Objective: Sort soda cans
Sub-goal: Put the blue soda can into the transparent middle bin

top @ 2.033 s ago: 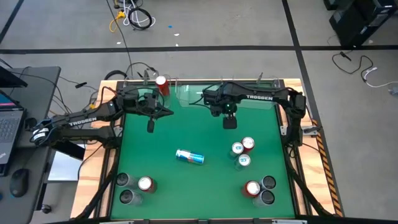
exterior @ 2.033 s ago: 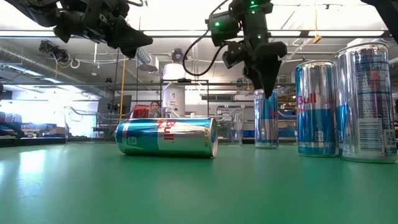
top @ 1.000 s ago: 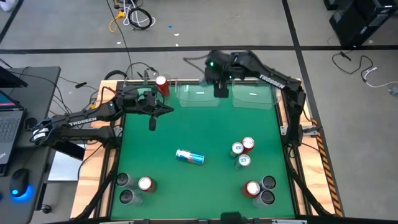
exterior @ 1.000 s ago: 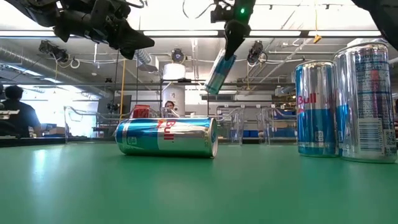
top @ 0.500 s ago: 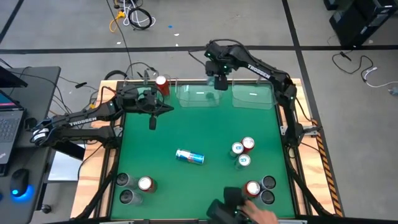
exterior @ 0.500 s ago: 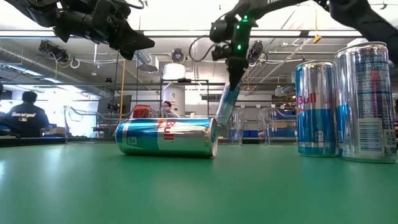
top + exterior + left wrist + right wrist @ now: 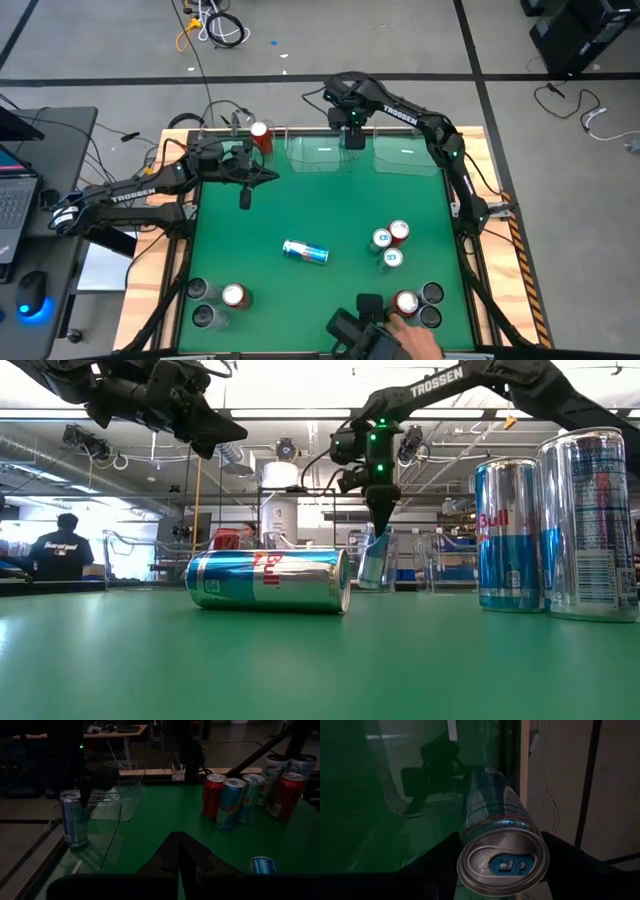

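Note:
The can's lower end is down inside the middle clear bin and the can would stand there, so my right gripper should open now.
My right gripper (image 7: 352,132) is at the table's far edge, shut on a light blue-and-white soda can (image 7: 372,560) that reaches down into the middle clear bin (image 7: 320,157). Whether the can's bottom touches the bin floor I cannot tell. My left gripper (image 7: 243,200) hovers shut and holding nothing above the far left of the green table. A red can (image 7: 261,135) stands at the far left. Another blue can (image 7: 305,252) lies on its side mid-table. The left wrist view shows the held can (image 7: 73,817) behind the bin's clear wall. My right gripper pinches the can's upper wall (image 7: 466,840), just below the silvery top (image 7: 501,865), between its two fingers (image 7: 437,862). The fingers come from above, pointing down. The can hangs below them, top up and slightly tilted.
A second clear bin (image 7: 408,157) stands right of the middle one. Upright cans cluster at centre right (image 7: 390,245), near right (image 7: 418,305) and near left (image 7: 215,300). A person's hand with a dark device (image 7: 380,335) reaches in at the near edge.
My right gripper has come down at the far edge with the blue-and-white can, tipping to point more steeply down. The can has gone from high and slanted to low and nearly upright in the middle bin. A person's hand has come in at the near edge.

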`<state>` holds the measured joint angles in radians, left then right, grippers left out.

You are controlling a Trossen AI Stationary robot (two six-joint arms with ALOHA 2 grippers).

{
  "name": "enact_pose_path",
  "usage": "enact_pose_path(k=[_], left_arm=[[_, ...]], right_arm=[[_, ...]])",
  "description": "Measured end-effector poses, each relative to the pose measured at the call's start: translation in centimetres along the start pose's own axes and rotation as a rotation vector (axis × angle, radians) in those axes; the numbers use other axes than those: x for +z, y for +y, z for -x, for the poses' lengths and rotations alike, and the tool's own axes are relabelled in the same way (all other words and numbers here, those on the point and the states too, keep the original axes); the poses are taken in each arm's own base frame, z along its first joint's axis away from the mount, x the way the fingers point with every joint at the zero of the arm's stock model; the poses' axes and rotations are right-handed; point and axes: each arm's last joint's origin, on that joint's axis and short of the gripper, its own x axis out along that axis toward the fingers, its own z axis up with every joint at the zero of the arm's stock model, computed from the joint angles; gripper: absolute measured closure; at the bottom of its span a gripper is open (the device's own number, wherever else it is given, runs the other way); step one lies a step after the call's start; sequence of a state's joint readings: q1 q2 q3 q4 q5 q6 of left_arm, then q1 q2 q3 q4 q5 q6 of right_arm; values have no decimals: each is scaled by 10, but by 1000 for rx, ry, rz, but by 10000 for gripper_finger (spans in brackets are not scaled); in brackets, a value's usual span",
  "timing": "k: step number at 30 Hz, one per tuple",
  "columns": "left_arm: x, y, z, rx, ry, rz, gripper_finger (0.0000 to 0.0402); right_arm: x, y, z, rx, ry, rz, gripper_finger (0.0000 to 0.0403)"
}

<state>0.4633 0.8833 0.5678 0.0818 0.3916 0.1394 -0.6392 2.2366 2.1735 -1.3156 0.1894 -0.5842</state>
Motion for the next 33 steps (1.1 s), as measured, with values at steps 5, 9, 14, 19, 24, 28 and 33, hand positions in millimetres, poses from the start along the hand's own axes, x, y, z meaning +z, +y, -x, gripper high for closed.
enact_pose_path(k=[5,9,14,19,24,28,33], left_arm=[[0,0,0,-1,2,1,394],[-1,0,0,-2,6,2,394],[-1,0,0,-4,13,5,394],[-3,0,0,-5,28,11,394],[-3,-1,0,-6,31,13,394],[-3,-1,0,-6,31,12,394],[-3,-1,0,-6,30,14,394]], right_arm=[[0,0,0,-1,-1,3,179],[2,-1,-1,-14,-16,10,156],[6,-3,-1,-40,-55,8,138],[8,-4,-1,-48,-65,7,143],[10,-3,0,-110,-42,6,128],[10,-3,1,-184,3,7,106],[10,0,2,-192,21,19,86]])
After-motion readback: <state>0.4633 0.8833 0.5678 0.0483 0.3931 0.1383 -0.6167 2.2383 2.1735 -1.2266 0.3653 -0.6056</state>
